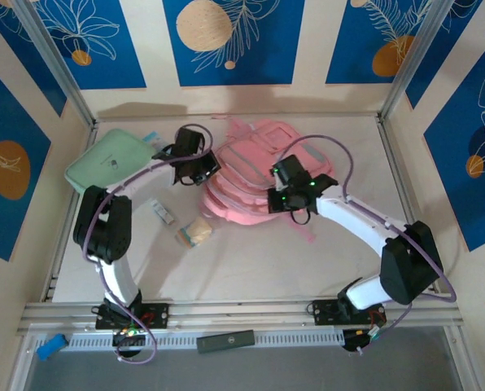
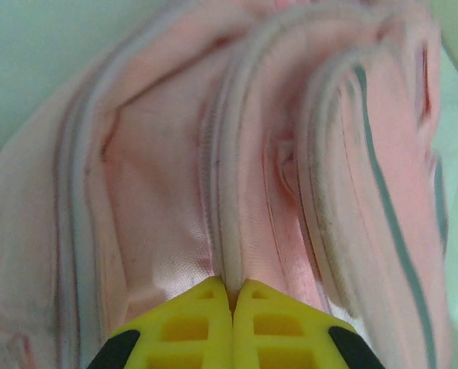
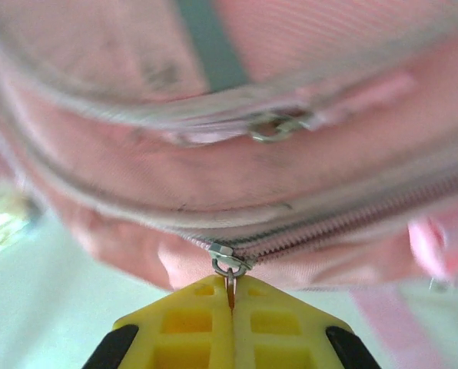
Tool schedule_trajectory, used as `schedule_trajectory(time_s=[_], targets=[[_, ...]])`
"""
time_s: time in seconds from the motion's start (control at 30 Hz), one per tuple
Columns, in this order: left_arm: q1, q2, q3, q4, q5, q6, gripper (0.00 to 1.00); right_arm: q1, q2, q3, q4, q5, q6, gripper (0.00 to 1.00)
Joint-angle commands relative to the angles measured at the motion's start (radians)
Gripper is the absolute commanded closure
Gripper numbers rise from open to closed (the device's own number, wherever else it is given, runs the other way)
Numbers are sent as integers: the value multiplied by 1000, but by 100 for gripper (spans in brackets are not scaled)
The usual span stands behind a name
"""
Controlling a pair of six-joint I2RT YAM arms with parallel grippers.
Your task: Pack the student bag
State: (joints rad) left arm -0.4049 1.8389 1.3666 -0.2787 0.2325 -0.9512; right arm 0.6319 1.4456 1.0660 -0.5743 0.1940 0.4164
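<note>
The zip runs on past its slider, so the zip pull (image 3: 230, 267) would stay short at the bag's curve if I opened now. My right gripper should keep holding the zip pull and move it about 2 cm down and about 2 cm back toward my base first, then let go.
The pink student bag (image 1: 251, 175) lies at the back middle of the table, its zipped layers facing the arms. My left gripper (image 1: 203, 173) sits at the bag's left edge. In the left wrist view its yellow fingertips (image 2: 233, 286) are shut on a piped zip edge of the bag (image 2: 160, 192). My right gripper (image 1: 281, 195) is at the bag's front right. In the right wrist view it (image 3: 230, 284) is shut on the metal zip pull (image 3: 230, 267) of a zip running along the bag (image 3: 214, 169); to the right of the slider the teeth are closed.
A mint green case (image 1: 108, 163) lies at the back left, beside the left arm. A small white item (image 1: 163, 213) and a pale yellowish bundle (image 1: 195, 232) rest on the table in front of the bag. A black bar (image 1: 225, 342) lies on the front rail.
</note>
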Motion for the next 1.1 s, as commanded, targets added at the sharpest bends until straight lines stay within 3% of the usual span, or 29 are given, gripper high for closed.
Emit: schedule_trajectory(time_s=[0.0,0.1,0.2,0.37,0.5,0.57,0.63,0.77,0.93,1.07], targets=[[20,38,85,-2,49,73,77,97,45,77,-21,-77,-36,100],[19,-32,-13,80,90,30,59,66,109,132,-81,9,7,100],[-9,-134,-184,199,110,-92,51,29,108,111,-61,-7,33,100],[-125,-168,-333,322,83,-275,49,33,82,86,-9,-47,11,100],[-189,-106,-296,362,61,-327,52,55,100,82,-12,-57,-6,100],[-212,-91,-255,311,32,-318,56,70,108,84,-18,-32,-5,100],[-231,-83,-239,278,-26,-309,75,72,118,86,-27,-20,0,100],[-204,-92,-247,220,-122,-284,100,63,110,83,-129,106,89,100],[-120,-102,-206,108,-162,-187,100,-74,6,-62,-230,127,248,100],[-103,-109,-203,102,-142,-142,100,-153,-104,-146,-239,146,266,100]])
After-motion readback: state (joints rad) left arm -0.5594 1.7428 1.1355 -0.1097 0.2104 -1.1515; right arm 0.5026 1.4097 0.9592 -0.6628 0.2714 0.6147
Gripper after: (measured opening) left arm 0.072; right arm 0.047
